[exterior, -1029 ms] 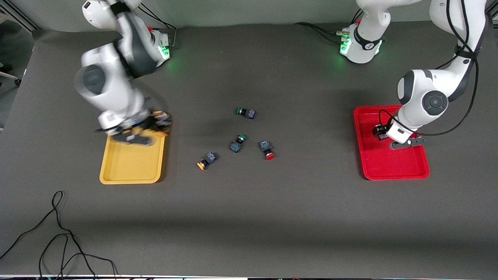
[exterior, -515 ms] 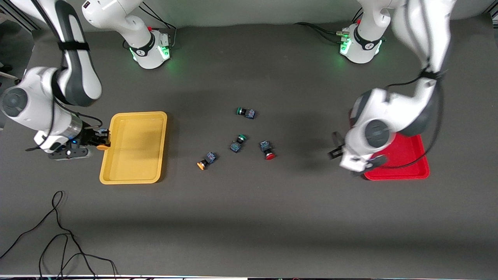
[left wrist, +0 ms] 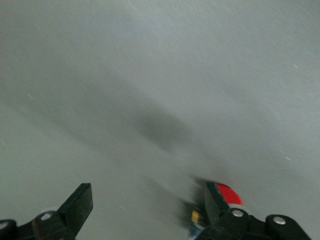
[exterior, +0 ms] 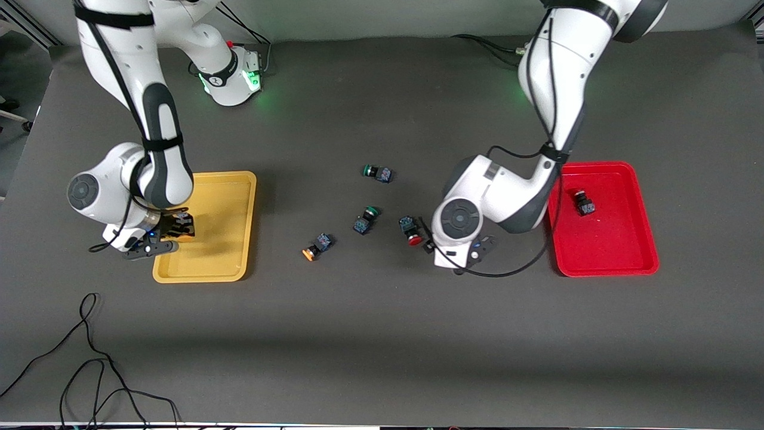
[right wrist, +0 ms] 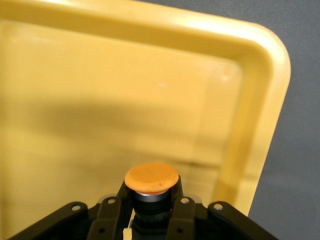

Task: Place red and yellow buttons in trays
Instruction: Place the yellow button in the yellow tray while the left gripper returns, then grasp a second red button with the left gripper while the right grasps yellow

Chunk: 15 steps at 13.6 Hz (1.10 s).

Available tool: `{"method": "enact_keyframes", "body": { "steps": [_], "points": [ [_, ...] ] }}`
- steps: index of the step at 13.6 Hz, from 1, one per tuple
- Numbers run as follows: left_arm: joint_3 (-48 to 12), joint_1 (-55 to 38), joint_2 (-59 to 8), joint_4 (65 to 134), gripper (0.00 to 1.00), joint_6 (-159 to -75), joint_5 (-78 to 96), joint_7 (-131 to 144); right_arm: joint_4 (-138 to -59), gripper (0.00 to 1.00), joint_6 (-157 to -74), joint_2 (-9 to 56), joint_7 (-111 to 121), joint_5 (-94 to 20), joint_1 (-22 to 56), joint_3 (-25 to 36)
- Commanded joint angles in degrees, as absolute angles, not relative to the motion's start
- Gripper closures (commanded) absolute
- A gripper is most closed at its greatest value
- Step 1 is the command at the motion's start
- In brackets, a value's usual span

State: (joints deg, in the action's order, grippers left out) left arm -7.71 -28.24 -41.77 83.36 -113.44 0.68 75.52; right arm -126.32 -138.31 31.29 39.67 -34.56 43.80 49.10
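My left gripper grabs the button by its black body (exterior: pixel 406 223) next, since this keeps its red cap (exterior: pixel 415 240) free for the red tray.
My right gripper (exterior: pixel 173 230) is shut on a yellow-capped button (right wrist: pixel 151 180) and holds it over the yellow tray (exterior: pixel 230 197), at the tray's edge toward the right arm's end; the tray (right wrist: pixel 150 100) fills the right wrist view. My left gripper (exterior: pixel 427 243) is open and low over the table, right beside a red-capped button (exterior: pixel 410 230). In the left wrist view the gripper (left wrist: pixel 147 205) is empty, and the red cap (left wrist: pixel 229 194) shows just outside one finger (left wrist: pixel 214 202). Another red button (exterior: pixel 582 203) lies in the red tray (exterior: pixel 621 263). A second yellow button (exterior: pixel 316 246) lies on the table.
Two green-capped buttons (exterior: pixel 376 172) (exterior: pixel 365 219) lie on the dark table mat near the loose red and yellow buttons. A black cable (exterior: pixel 89 358) loops on the table near the front camera, toward the right arm's end.
My left gripper left a red button in the red tray and swung to the loose red button at mid-table. My right gripper, still holding its yellow button, moved over the yellow tray's edge.
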Motion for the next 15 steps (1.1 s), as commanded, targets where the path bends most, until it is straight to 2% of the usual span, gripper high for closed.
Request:
{"method": "enact_keyframes", "body": {
  "steps": [1,2,6,7,8,9,10,11,12,15],
  "points": [
    [-9.04,-29.88,-44.9,78.23,0.0,-114.06,1.32,84.08,-123.41,0.17,-137.29,32.34,41.49,-36.47,42.8,48.78],
    [-9.4,-30.4,-45.61,78.22,0.0,-115.65,1.32,85.76,-123.14,0.01,-137.11,32.26,41.22,-36.47,42.72,48.87],
    [-9.4,-32.87,-48.16,78.22,0.01,-121.11,1.23,90.7,-120.16,0.0,-130.54,29.54,39.65,-35.6,43.85,50.09],
    [-9.4,-32.96,-48.6,78.22,0.07,-121.2,1.23,90.79,-118.67,0.0,-128.34,29.01,37.29,-33.59,45.51,51.49],
    [-9.4,-32.96,-49.13,78.22,0.14,-121.29,1.14,90.7,-116.74,0.0,-125.71,28.74,32.83,-30.88,48.22,53.77],
    [-9.4,-32.96,-49.39,78.22,0.28,-121.29,1.14,90.27,-114.72,0.0,-122.38,28.57,27.56,-29.46,51.47,55.62],
    [-9.4,-32.96,-49.39,78.31,0.45,-121.29,0.88,89.92,-112.96,0.0,-118.86,28.48,22.12,-29.27,54.9,57.2],
    [-9.4,-32.78,-49.39,78.31,0.65,-121.2,0.79,89.91,-111.63,0.0,-117.18,28.48,16.49,-29.27,57.54,57.91],
    [-9.4,-32.78,-49.39,78.4,0.98,-121.2,0.53,89.83,-111.01,0.0,-117.07,28.56,9.91,-29.27,59.92,57.83],
    [-9.32,-32.61,-49.13,78.31,1.0,-120.24,0.18,87.81,-107.42,0.0,-117.33,30.23,-12.75,-30.06,65.64,57.05]
  ]
}}
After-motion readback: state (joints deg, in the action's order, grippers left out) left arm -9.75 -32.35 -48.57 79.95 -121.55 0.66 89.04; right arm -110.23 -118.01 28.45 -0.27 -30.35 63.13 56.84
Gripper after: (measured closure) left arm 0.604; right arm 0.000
